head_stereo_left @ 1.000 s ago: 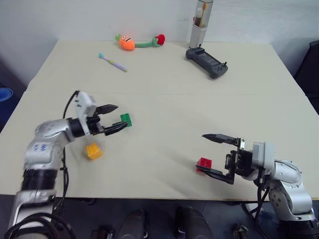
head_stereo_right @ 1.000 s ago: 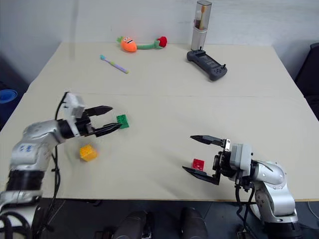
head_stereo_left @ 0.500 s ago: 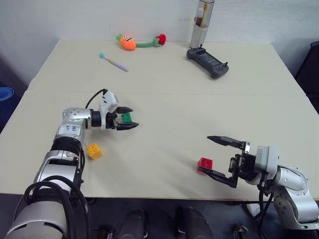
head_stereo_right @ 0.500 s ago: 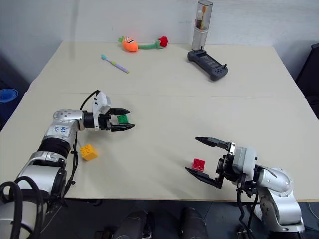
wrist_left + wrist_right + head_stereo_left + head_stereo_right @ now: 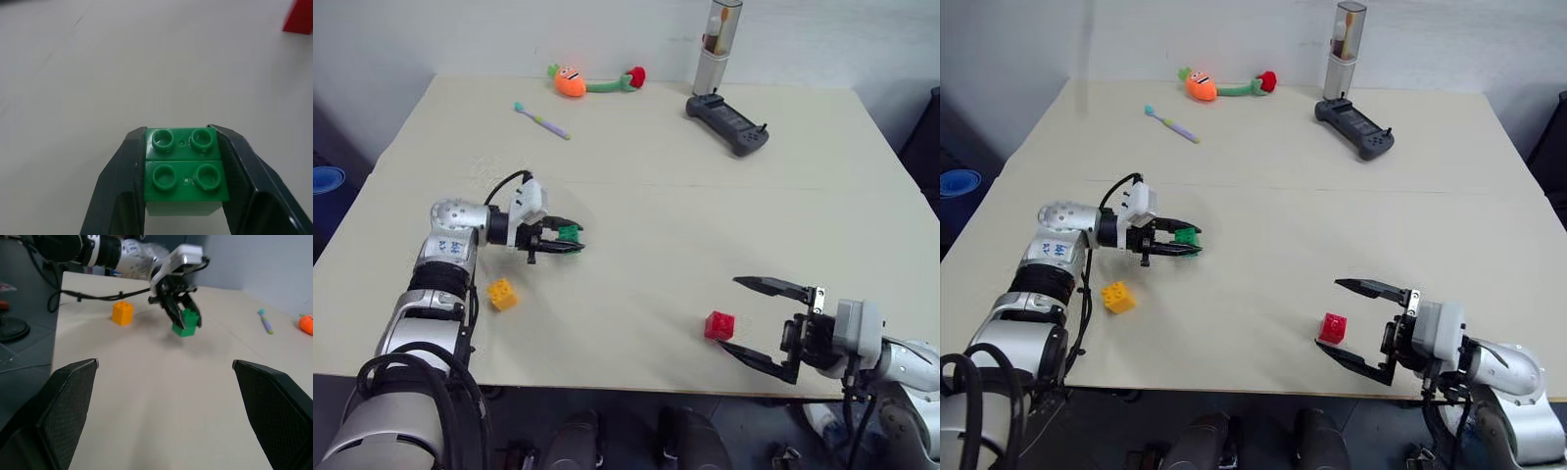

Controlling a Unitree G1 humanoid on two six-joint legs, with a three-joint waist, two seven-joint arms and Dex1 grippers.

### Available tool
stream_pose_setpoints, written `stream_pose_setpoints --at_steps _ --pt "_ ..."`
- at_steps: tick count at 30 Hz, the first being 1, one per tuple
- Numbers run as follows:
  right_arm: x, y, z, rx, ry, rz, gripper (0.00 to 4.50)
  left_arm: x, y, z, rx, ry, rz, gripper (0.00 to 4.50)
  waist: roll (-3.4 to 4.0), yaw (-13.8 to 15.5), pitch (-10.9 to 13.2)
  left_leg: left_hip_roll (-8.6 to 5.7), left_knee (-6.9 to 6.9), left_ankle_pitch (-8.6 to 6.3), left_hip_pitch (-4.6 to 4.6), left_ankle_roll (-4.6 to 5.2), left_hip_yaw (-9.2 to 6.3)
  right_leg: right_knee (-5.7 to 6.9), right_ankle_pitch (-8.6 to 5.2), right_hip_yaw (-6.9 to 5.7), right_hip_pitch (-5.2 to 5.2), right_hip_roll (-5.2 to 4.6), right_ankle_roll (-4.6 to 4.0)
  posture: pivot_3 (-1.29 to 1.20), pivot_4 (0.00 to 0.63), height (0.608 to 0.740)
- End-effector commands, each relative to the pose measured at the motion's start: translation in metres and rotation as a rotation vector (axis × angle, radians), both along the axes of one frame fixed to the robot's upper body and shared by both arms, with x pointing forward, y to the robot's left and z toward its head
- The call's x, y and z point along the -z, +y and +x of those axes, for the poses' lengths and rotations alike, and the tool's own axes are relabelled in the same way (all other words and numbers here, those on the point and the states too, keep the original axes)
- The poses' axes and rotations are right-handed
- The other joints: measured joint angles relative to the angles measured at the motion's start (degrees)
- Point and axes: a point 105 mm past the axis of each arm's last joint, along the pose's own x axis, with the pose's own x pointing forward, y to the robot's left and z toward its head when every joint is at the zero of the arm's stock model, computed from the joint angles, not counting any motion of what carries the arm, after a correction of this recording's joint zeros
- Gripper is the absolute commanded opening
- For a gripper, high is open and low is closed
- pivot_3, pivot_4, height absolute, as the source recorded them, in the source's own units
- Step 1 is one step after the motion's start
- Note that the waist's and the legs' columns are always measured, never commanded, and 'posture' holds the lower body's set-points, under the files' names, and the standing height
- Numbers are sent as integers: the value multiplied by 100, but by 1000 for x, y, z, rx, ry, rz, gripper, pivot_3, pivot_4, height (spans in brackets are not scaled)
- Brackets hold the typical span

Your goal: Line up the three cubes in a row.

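Observation:
In the left wrist view, the green cube hangs far short of the red cube, so my left gripper should move the green cube about 15 cm toward the red cube and about 8 cm down next, before it opens.
My left gripper (image 5: 574, 242) is shut on the green cube (image 5: 570, 233) at the table's left middle. In the left wrist view, the studded green cube (image 5: 186, 171) sits clamped between both black fingers (image 5: 115, 186). The yellow-orange cube (image 5: 501, 294) lies on the table nearer the front edge, below the left forearm. The red cube (image 5: 719, 325) rests on the table near the front right. Just right of it my right gripper (image 5: 732, 313) stands wide open and holds nothing. The right wrist view looks across to the left gripper (image 5: 183, 318) and the green cube (image 5: 186, 327).
At the table's far edge lie an orange plush carrot (image 5: 570, 80), a toothbrush (image 5: 542, 120), a black controller (image 5: 726, 122) and a tall cylinder (image 5: 717, 44). The tan table (image 5: 646, 196) is bare between the arms. A blue object (image 5: 325, 179) lies on the floor to the left.
My left gripper's open fingers moved around the green cube and shut on it. My right gripper, still open, drew back to the right, away from the red cube.

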Motion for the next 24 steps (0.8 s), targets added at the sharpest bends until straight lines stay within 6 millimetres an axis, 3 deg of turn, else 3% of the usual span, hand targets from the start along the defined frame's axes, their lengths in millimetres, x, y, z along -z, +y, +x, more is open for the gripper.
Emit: stream_pose_setpoints --at_steps 1,4,11,18,24 --pt "-10 -14 -9 -16 -35 -91 4500 -10 -35 -39 220 -50 68 1517 1 -11 0 0 2 -2 1 3 1 -2 1 10 3 0 2 0 150 740" --pt "-15 -29 -6 38 -27 -102 4500 7 -48 -58 258 -49 167 1517 1 -52 0 2 8 -5 8 4 2 -4 2 26 11 3 4 0 150 740" --pt "-14 -18 -33 30 68 -84 4500 38 -66 -74 189 2 150 1517 4 -1 -2 22 13 -1 11 -8 -9 -12 2 46 12 -3 -4 0 150 740" --pt "-14 -9 -49 70 117 -71 4500 52 -77 -92 262 55 144 1517 5 4 -2 12 26 -8 10 1 -16 -17 2 34 19 -37 -3 0 150 740" --pt "-17 -4 -49 97 114 -57 4500 59 -100 -94 240 42 122 1517 5 9 -2 7 35 -18 10 9 -20 -19 2 31 23 -43 -3 0 150 740"
